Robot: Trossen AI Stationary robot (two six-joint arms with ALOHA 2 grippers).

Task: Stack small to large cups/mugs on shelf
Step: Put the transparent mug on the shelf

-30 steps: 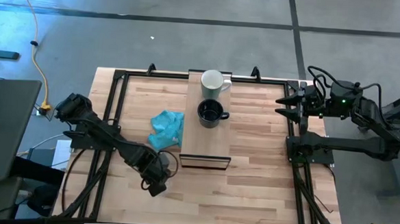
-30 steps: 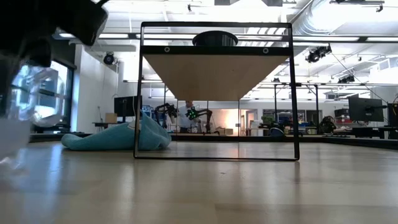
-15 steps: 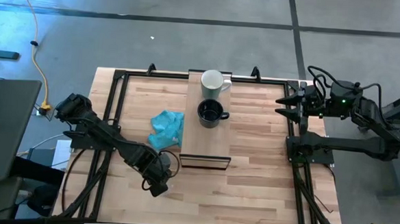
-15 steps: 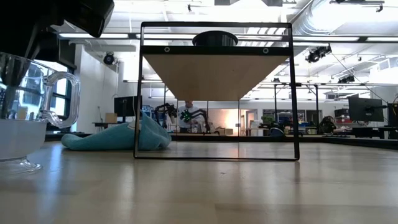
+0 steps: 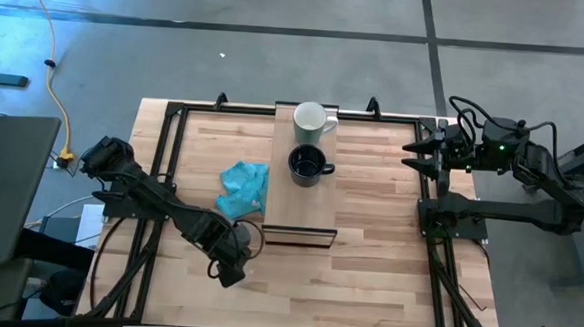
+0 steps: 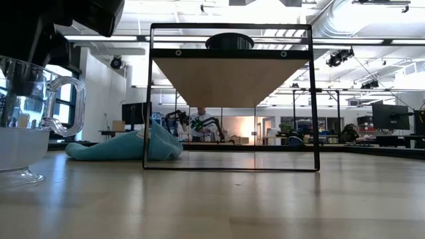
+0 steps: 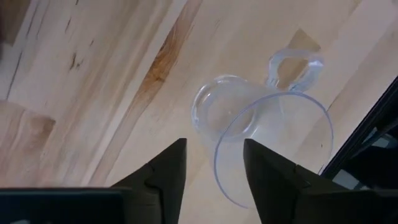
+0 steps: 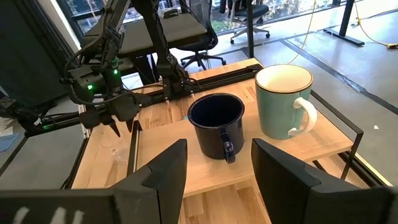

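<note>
The clear cup has a wide, round body and its opening is clear, so my left gripper will next pinch its side at the rim (image 7: pixel 217 163) to move the cup onto the wooden shelf.
The small clear glass cup (image 6: pixel 30 119) stands upright on its foot on the tabletop at the front left, its handle toward the shelf. My left gripper (image 7: pixel 214 165) is open above it. One finger is outside the near wall of the rim (image 7: pixel 217 149) and one inside, with a gap on each side. The teal-green mug (image 5: pixel 312 122) and black mug (image 5: pixel 307 165) stand on the raised wooden shelf (image 5: pixel 302 209). My right gripper (image 5: pixel 413 155) is open and empty at the table's far right.
A teal cloth (image 5: pixel 244 188) lies on the table just left of the shelf. The shelf's dark frame (image 6: pixel 230 99) stands mid-table. Black rails (image 5: pixel 167 157) run along the table's sides.
The glass cup was blurred with movement a second ago. It has come down onto its foot and has stood upright and still for the last half second. My left gripper has shifted slightly toward the shelf above it.
</note>
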